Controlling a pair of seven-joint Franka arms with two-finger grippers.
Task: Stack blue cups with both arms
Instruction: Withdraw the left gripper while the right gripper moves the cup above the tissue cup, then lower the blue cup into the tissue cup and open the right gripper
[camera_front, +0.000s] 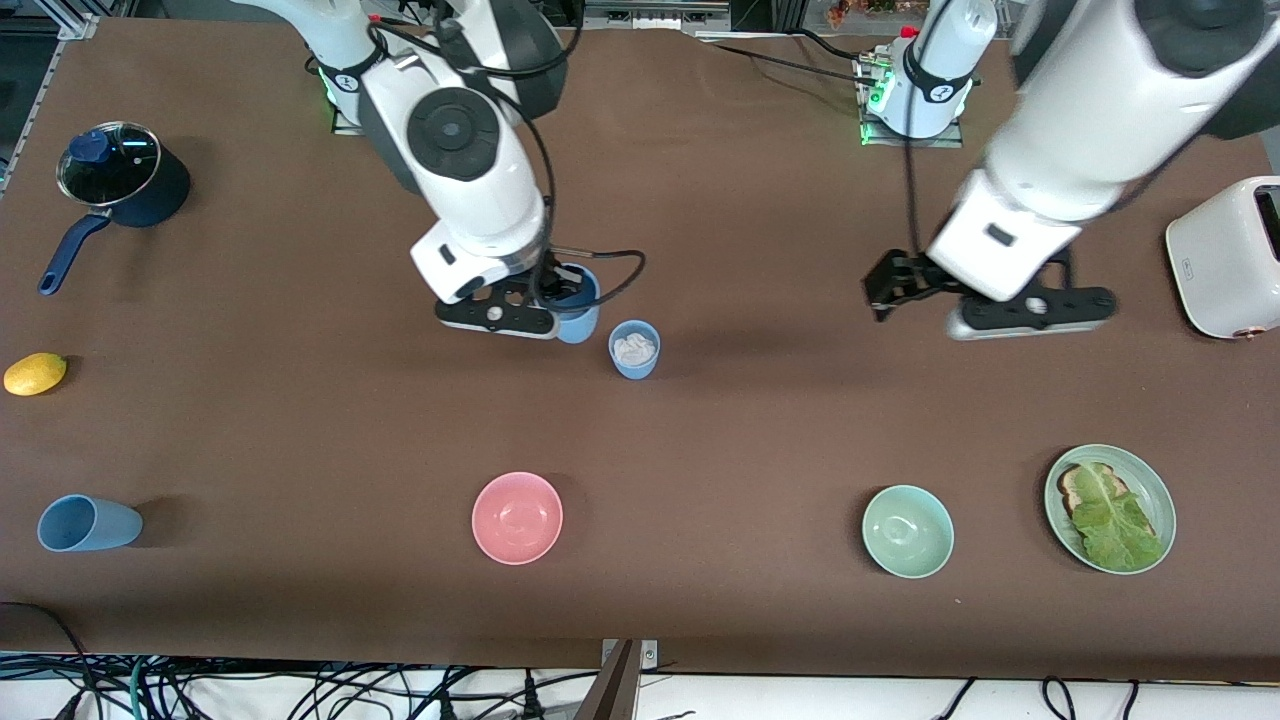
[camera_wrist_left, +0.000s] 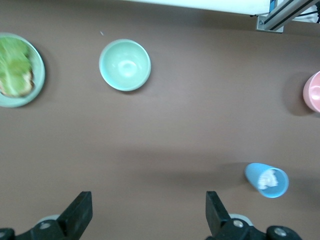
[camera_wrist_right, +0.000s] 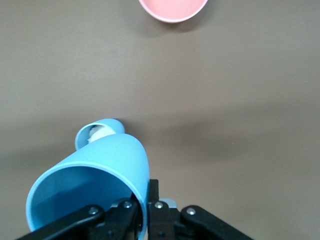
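The held cup's base (camera_front: 576, 331) hangs beside the upright cup's rim (camera_front: 633, 346), so the right gripper should keep hold of its cup and move it about 6 cm across, over the upright cup, and lower it about 11 cm before letting go.
My right gripper (camera_front: 556, 292) is shut on the rim of a light-blue cup (camera_front: 578, 318) and holds it well above the table. In the right wrist view the gripper (camera_wrist_right: 150, 207) pinches the cup's wall (camera_wrist_right: 95, 175). A second blue cup (camera_front: 634, 349) stands upright beside the held one, nearer the front camera, with something white crumpled inside; it shows in both wrist views (camera_wrist_right: 96, 132) (camera_wrist_left: 266, 180). A third blue cup (camera_front: 88, 523) stands upright at the right arm's end, near the front edge. My left gripper (camera_front: 884, 292) is open and empty (camera_wrist_left: 148, 215) over bare table.
A pink bowl (camera_front: 517, 517) and a pale green bowl (camera_front: 907, 531) sit near the front edge. A green plate with toast and lettuce (camera_front: 1110, 508) and a white toaster (camera_front: 1228, 258) are at the left arm's end. A lidded blue pot (camera_front: 122, 185) and a lemon (camera_front: 35, 373) are at the right arm's end.
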